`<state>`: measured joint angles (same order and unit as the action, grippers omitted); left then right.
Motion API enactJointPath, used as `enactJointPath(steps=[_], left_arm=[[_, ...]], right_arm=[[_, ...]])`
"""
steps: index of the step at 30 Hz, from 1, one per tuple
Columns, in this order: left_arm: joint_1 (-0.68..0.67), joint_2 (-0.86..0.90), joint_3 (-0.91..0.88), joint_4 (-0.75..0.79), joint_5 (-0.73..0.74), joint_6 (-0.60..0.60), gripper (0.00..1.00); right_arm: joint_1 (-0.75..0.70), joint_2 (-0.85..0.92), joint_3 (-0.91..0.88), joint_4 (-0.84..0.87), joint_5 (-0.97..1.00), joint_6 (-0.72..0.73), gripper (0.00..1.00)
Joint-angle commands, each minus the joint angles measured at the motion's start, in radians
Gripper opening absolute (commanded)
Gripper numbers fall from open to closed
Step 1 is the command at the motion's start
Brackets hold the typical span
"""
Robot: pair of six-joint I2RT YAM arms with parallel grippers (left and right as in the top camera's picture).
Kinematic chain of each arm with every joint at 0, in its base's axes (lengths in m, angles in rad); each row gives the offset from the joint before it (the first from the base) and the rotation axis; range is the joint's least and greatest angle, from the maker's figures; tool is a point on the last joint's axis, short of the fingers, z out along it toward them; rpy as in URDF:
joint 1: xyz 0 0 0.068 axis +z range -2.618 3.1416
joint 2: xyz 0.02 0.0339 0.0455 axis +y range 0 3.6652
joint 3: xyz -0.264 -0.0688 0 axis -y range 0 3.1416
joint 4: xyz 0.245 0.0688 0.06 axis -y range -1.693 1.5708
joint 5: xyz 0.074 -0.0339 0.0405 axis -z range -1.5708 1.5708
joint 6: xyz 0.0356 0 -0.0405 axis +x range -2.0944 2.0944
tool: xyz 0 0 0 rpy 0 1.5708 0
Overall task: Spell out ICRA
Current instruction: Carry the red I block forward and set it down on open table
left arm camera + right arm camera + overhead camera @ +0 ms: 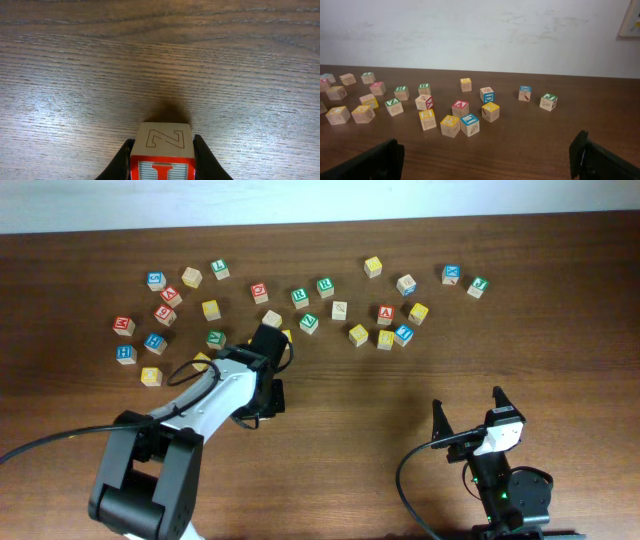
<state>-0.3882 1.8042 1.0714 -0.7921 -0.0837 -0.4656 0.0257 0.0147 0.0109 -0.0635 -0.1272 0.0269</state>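
Observation:
My left gripper opens now, since its shadow is close against the wooden cube, so the cube would land upright on flat bare wood.
My left gripper is shut on a wooden cube with a red I on one face and an outlined Z on another, low over bare wood. In the overhead view this gripper sits in front of the cube cluster and hides the I cube. The red A cube stands in the right part of the cluster and shows in the right wrist view. Two green letter cubes stand close together; I cannot tell which is R. The yellow C is not readable. My right gripper is open and empty.
Several other letter cubes lie scattered across the far half of the table, from a left group to blue and green ones at the right. A yellow and a blue cube stand nearest my right gripper. A white wall runs behind.

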Motion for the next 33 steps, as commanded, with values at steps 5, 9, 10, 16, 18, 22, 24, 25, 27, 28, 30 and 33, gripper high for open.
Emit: enactJointPath(steps=[5, 9, 10, 16, 18, 22, 24, 25, 27, 28, 30, 33], left_arm=[[-0.002, 0.000, -0.023, 0.038, -0.003, 0.064, 0.23], [-0.002, 0.000, -0.023, 0.037, 0.000, 0.063, 0.23], [-0.002, 0.000, -0.023, 0.038, 0.000, 0.063, 0.24], [-0.002, 0.000, -0.021, 0.036, 0.009, 0.063, 0.43], [-0.001, -0.001, -0.012, 0.027, 0.016, 0.063, 0.44], [-0.001, -0.002, 0.055, -0.024, 0.016, 0.063, 0.45], [0.001, -0.002, 0.134, -0.079, 0.015, 0.063, 0.45], [0.006, -0.003, 0.177, -0.109, 0.015, 0.063, 0.46], [0.026, -0.004, 0.301, -0.204, 0.016, 0.063, 0.48], [0.034, -0.004, 0.352, -0.245, 0.016, 0.063, 0.48], [0.054, -0.004, 0.470, -0.332, 0.016, 0.064, 0.48], [0.119, -0.004, 0.629, -0.403, 0.011, 0.064, 0.64]], right_arm=[[0.001, -0.006, -0.005, -0.007, 0.008, 0.011, 0.98], [0.001, -0.006, -0.005, -0.007, 0.008, 0.011, 0.98], [0.001, -0.006, -0.005, -0.007, 0.008, 0.011, 0.98], [0.001, -0.006, -0.005, -0.007, 0.008, 0.011, 0.98], [0.001, -0.006, -0.005, -0.007, 0.008, 0.011, 0.98], [0.001, -0.006, -0.005, -0.007, 0.008, 0.011, 0.98], [0.001, -0.006, -0.005, -0.007, 0.008, 0.011, 0.98], [0.001, -0.006, -0.005, -0.007, 0.008, 0.011, 0.98], [0.001, -0.006, -0.005, -0.007, 0.008, 0.011, 0.98], [0.001, -0.006, -0.005, -0.007, 0.008, 0.011, 0.98], [0.001, -0.006, -0.005, -0.007, 0.008, 0.011, 0.98], [0.001, -0.006, -0.005, -0.007, 0.008, 0.011, 0.98]])
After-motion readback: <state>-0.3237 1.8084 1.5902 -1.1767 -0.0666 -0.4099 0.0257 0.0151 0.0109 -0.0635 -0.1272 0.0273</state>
